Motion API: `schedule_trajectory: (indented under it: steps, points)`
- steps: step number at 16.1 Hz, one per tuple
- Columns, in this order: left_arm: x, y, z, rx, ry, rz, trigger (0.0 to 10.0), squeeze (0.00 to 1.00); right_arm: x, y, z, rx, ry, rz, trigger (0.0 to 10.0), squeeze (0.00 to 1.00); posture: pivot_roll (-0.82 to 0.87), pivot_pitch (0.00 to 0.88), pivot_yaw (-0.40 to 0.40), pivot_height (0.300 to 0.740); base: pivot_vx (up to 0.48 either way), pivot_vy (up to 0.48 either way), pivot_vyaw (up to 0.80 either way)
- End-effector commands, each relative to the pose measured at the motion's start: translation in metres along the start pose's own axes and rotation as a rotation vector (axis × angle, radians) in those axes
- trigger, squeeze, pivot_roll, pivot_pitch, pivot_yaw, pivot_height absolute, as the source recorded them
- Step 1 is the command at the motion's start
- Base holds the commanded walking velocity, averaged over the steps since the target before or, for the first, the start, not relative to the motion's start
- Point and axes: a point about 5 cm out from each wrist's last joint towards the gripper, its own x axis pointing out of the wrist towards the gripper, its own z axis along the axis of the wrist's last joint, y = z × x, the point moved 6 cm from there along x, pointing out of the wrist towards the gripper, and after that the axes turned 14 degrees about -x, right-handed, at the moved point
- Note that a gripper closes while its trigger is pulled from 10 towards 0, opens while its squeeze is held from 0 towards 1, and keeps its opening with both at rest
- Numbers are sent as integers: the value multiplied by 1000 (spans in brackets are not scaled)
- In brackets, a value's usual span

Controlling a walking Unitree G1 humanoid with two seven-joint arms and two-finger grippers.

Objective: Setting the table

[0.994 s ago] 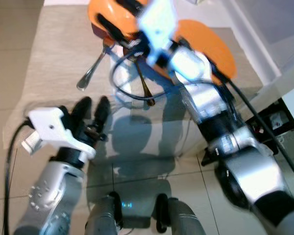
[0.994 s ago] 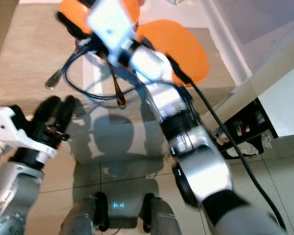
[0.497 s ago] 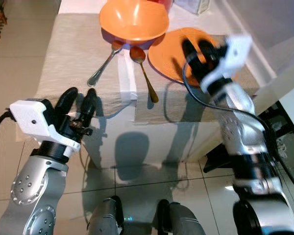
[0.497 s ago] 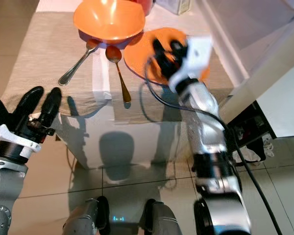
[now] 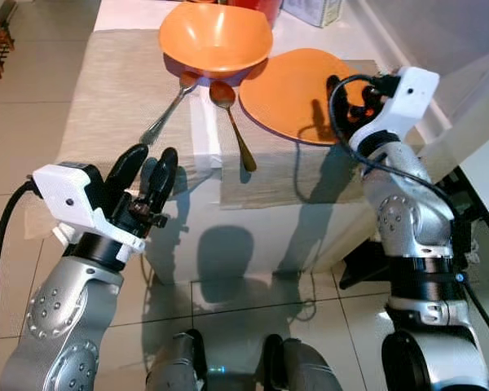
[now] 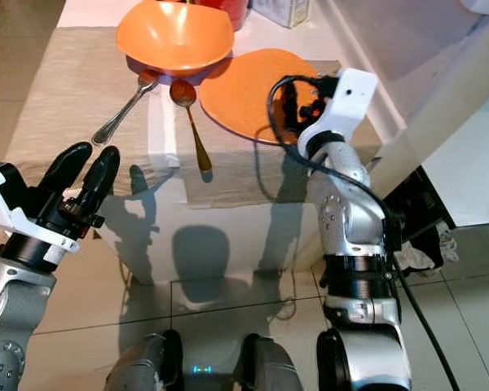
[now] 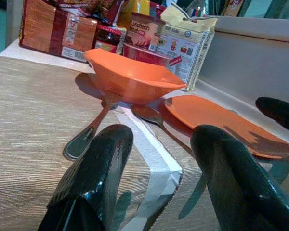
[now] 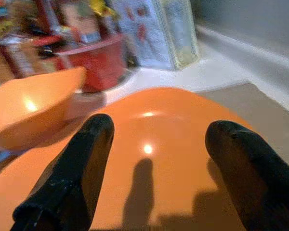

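I need to grip the orange plate [image 5: 297, 83] by its rim [image 5: 332, 134] with my right gripper next, to set the table.
An orange bowl [image 5: 216, 37] stands at the back of a beige runner [image 5: 114, 90]. An orange plate [image 5: 297, 83] lies flat to its right. Between them, nearer me, lie a silver utensil [image 5: 169, 108], its head under the bowl's rim, and a brown spoon [image 5: 232, 122]. My left gripper [image 5: 147, 169] is open at the table's front edge, its fingers [image 7: 94, 175] pointing at the silver handle [image 7: 82, 142]. My right gripper [image 5: 349, 94] hovers open just above the plate's right side [image 8: 149, 149], holding nothing.
Food boxes [image 7: 53, 29], a red tin [image 7: 144, 48] and a white bag [image 7: 185, 41] crowd the table's back. A white ledge [image 5: 407, 49] runs along the right. Tiled floor [image 5: 244, 293] lies below the table's front edge, with dark clutter [image 6: 424, 236] at the right.
My right arm swung from over the bowl and spoons across to the plate's right side. The left gripper stayed open near the front edge. The camera view has shifted.
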Motion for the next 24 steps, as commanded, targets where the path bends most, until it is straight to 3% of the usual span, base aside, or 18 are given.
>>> schedule_trajectory:
  steps: [1,7,11,13,16,18,21,24]
  points:
    - [0,-6,-4,-9,12,-24,10000,0,2,-12,-7,52,49,-69,10000,0,-33,166,-60,740,0,0,0]
    - [1,-9,-7,-10,20,-39,10000,0,1,-41,2,35,55,-201,10000,0,-38,160,-66,740,0,0,0]
    - [5,-8,-4,-6,15,-56,10000,0,-10,-53,-9,-3,101,-201,10000,0,-57,154,-62,740,0,0,0]
    - [8,-11,-5,-14,16,-71,10000,0,-12,-47,-17,57,104,-167,10000,0,-65,149,-54,740,0,0,0]
    - [10,-14,-6,-20,15,-83,10000,0,-7,-38,-11,218,56,-122,10000,0,-62,150,-51,740,0,0,0]
    - [9,-14,-5,-22,13,-82,10000,0,-6,-38,-15,247,77,-120,10000,0,-62,153,-50,740,0,0,0]
    - [8,-14,-5,-22,14,-81,10000,0,-10,-40,-42,292,183,-165,10000,0,-56,159,-54,740,0,0,0]
    - [7,-14,-4,-24,13,-78,10000,0,-11,-42,-46,310,200,-183,10000,0,-54,162,-54,740,0,0,0]
